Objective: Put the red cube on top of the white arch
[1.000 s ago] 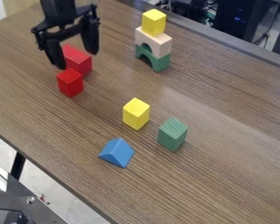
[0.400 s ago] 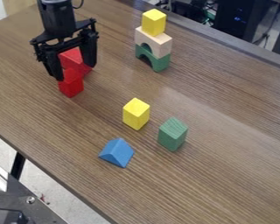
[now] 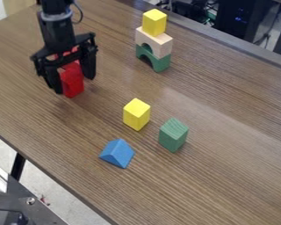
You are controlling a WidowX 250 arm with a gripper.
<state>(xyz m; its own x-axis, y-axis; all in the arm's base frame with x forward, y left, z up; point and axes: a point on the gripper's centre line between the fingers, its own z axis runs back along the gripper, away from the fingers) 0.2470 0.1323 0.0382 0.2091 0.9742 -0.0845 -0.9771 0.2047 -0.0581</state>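
Observation:
My gripper grabs the red cube (image 3: 72, 83) by its opposite sides next, to set it on top of the white arch.
My gripper (image 3: 76, 87) hangs low at the upper left, open, with one finger at each side of the red cube (image 3: 72, 83). Behind that cube, a second red block (image 3: 74, 67) is partly covered by the gripper. The white arch (image 3: 155, 41) is the middle piece of a stack at the upper centre, on a green arch (image 3: 158, 62) and under a yellow cube (image 3: 154, 22).
A yellow block (image 3: 136, 114) stands mid-table, with a green block (image 3: 173, 134) to its lower right and a blue triangular block (image 3: 117, 153) to its lower left. The wooden table's (image 3: 236, 145) left edge runs diagonally down to the bottom.
My gripper has come down around the front red cube, its fingers now lower beside it. The blocks and the stack have kept their places.

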